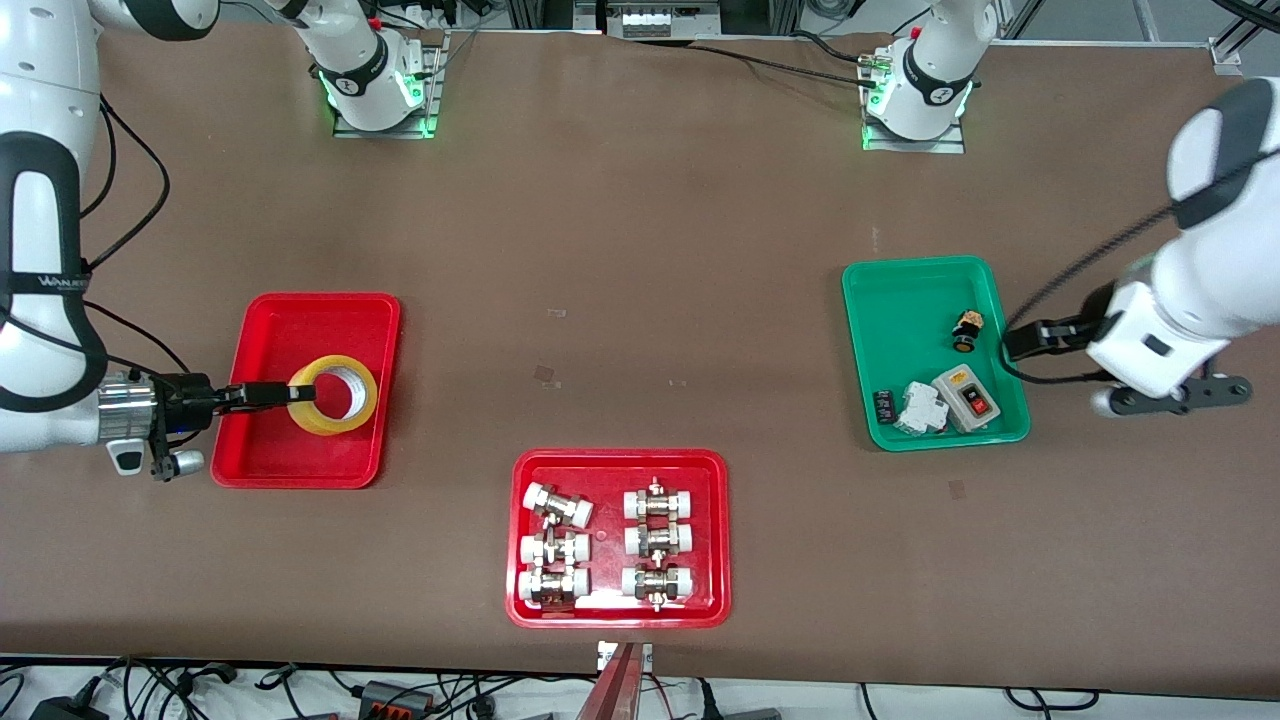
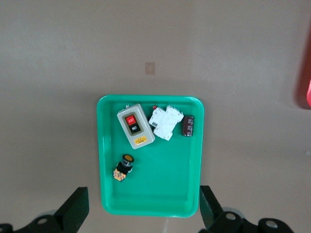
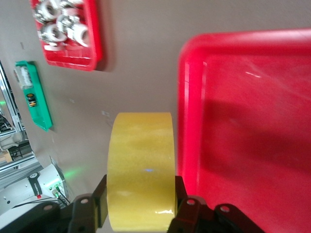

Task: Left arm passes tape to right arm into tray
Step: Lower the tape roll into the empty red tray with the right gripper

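Observation:
The yellow tape's lower edge (image 1: 324, 427) (image 3: 142, 117) hangs above the red tray's bottom, so the tape stays held in my right gripper for now, until it is lower.
The yellow tape (image 1: 328, 424) is held by its ring wall in my right gripper (image 1: 300, 393), which is shut on it. The roll hangs tilted over the red tray (image 1: 300, 330) at the right arm's end of the table; I cannot tell whether it touches the floor. In the right wrist view the tape (image 3: 141, 160) fills the gap between the fingers of the gripper (image 3: 138, 208), with the red tray (image 3: 252, 121) beside it. My left gripper (image 1: 1012, 350) is open and empty over the edge of the green tray (image 1: 900, 310); its fingers (image 2: 73, 209) stand wide apart.
The green tray (image 2: 165, 184) holds a grey switch box (image 1: 968, 395), a white part and a small black-and-yellow button. A second red tray (image 1: 620, 610) with several white-capped metal fittings lies nearest the front camera, mid-table.

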Controlling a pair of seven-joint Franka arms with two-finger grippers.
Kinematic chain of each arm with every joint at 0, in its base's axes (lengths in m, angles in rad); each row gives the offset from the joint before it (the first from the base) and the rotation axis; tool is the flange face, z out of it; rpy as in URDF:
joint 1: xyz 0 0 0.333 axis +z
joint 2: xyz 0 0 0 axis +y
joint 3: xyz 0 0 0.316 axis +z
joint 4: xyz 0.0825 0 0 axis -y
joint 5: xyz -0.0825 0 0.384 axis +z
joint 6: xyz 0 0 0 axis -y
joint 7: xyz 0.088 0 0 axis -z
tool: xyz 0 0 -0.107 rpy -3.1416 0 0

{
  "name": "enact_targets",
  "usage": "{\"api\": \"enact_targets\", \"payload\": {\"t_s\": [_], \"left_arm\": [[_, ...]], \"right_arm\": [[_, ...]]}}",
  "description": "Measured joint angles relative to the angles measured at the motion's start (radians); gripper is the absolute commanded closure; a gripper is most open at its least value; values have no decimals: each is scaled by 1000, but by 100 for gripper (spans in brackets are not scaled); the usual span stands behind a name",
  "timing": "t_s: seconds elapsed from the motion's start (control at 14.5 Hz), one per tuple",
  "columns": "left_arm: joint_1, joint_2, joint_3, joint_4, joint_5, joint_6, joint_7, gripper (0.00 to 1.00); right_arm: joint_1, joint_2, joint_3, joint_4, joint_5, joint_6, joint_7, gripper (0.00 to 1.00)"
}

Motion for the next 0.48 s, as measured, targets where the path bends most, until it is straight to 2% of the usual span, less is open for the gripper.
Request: {"api": "enact_targets", "payload": {"t_s": [0.21,0.48], "left_arm": [[0,-82,-3,-116,0,53,-50,0],[13,-95,0,-104,0,68,-54,0]], "right_arm": [[-28,45,0,-1,-1,-1,-47,69],[-66,66,0,-1,-2,-30,-99,69]]}}
